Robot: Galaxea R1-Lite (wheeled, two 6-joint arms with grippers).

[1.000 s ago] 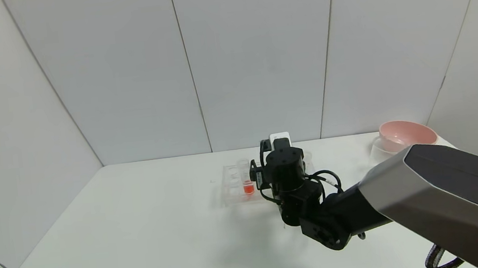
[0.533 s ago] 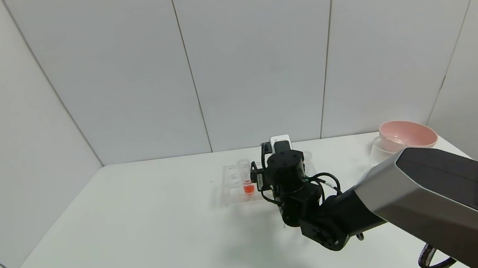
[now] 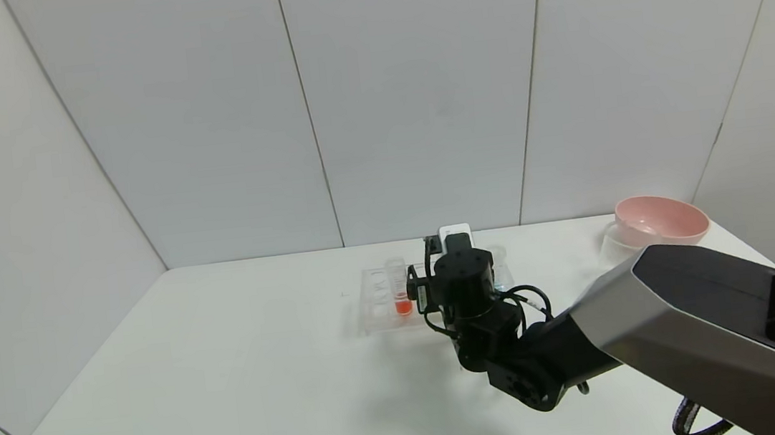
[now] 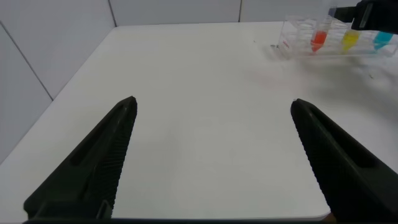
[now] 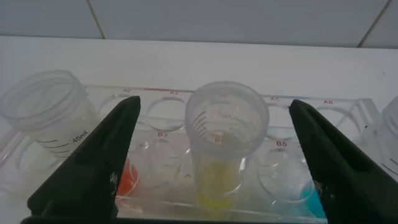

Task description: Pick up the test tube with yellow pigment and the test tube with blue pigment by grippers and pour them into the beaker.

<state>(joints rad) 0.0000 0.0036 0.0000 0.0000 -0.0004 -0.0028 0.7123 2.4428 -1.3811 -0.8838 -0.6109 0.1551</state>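
The robot's right gripper needs to close on the yellow-pigment tube (image 5: 225, 149) now, because its fingers are on both sides of the tube, below its rim (image 5: 227, 93).
The clear rack (image 3: 376, 298) stands mid-table. In the right wrist view the yellow-pigment tube (image 5: 225, 149) stands upright in the rack (image 5: 168, 93), midway between my open right gripper's (image 5: 214, 106) fingers, which are not touching it. The blue-pigment tube (image 5: 309, 200) is partly cut off to one side; it also shows in the head view (image 3: 500, 278). My right gripper (image 3: 460, 271) hangs over the rack there, fingers hidden by the wrist. My left gripper (image 4: 212, 104) is open and empty over bare table, far from the rack (image 4: 298, 37). A clear cup, likely the beaker (image 3: 614, 245), stands by the pink bowl.
A red-orange tube (image 3: 401, 297) stands in the rack left of my right gripper, also in the right wrist view (image 5: 46, 118). The pink bowl (image 3: 660, 219) sits at the back right corner. White walls close the table's back and sides. The right arm (image 3: 657, 319) crosses the front right.
My right gripper has sunk a little at the rack and the arm has shifted slightly left. The blue tube now shows beside the wrist.
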